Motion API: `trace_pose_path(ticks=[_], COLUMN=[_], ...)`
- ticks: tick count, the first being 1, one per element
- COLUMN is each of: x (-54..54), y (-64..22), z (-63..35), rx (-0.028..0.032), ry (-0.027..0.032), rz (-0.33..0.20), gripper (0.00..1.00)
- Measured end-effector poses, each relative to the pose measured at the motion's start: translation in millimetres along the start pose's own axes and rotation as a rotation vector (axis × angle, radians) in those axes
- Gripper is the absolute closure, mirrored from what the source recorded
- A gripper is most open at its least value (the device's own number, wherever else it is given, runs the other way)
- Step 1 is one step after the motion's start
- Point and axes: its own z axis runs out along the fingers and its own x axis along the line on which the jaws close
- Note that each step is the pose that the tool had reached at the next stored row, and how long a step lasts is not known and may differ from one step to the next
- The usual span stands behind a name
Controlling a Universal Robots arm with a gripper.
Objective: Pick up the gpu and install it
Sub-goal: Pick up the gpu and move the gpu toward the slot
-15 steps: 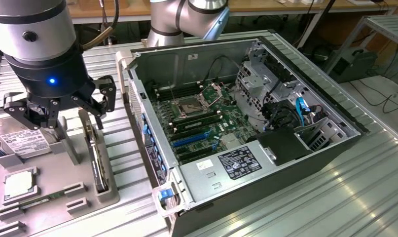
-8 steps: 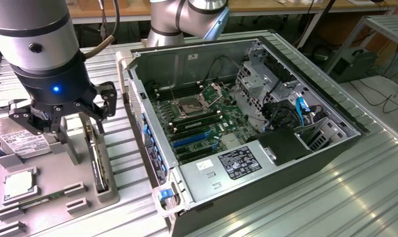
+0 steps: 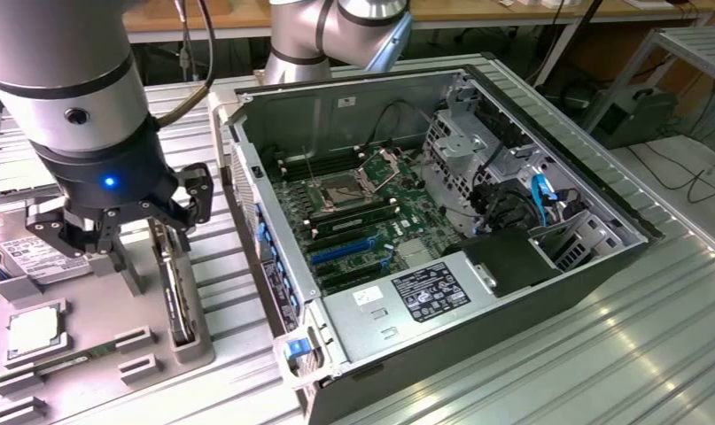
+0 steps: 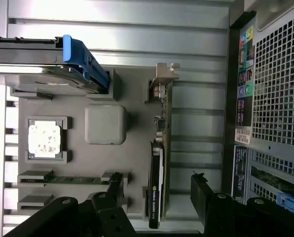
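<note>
My gripper grips the GPU across the GPU's shrouded upper end next, since the GPU stands on its edge with its flat black side and green board showing.
The gpu stands on its edge in a slot of the grey holder tray, at the exterior view's left. In the wrist view the gpu is a thin black-faced card on a green board, with its silver bracket at the far end. My gripper hangs just above the card. The gripper is open, one black finger on each side of the card and a clear gap between the other finger and the card. Nothing is held.
The open computer case lies on its side to the exterior view's right, its motherboard with blue slots exposed. On the tray are a hard drive with a blue tab, a square cpu and a memory stick. The case's rear panel is close beside the tray.
</note>
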Motion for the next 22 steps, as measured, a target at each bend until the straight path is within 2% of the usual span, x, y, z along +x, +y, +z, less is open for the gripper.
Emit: trace_pose_path(ticks=[12,22], x=[0.3,-0.1], y=[-1.2,-2.1], z=[27.3,45.7], rx=[-0.0003,-0.0001], ry=[0.0007,0.0010], rz=[-0.015,-0.020], gripper=[0.34,0.34])
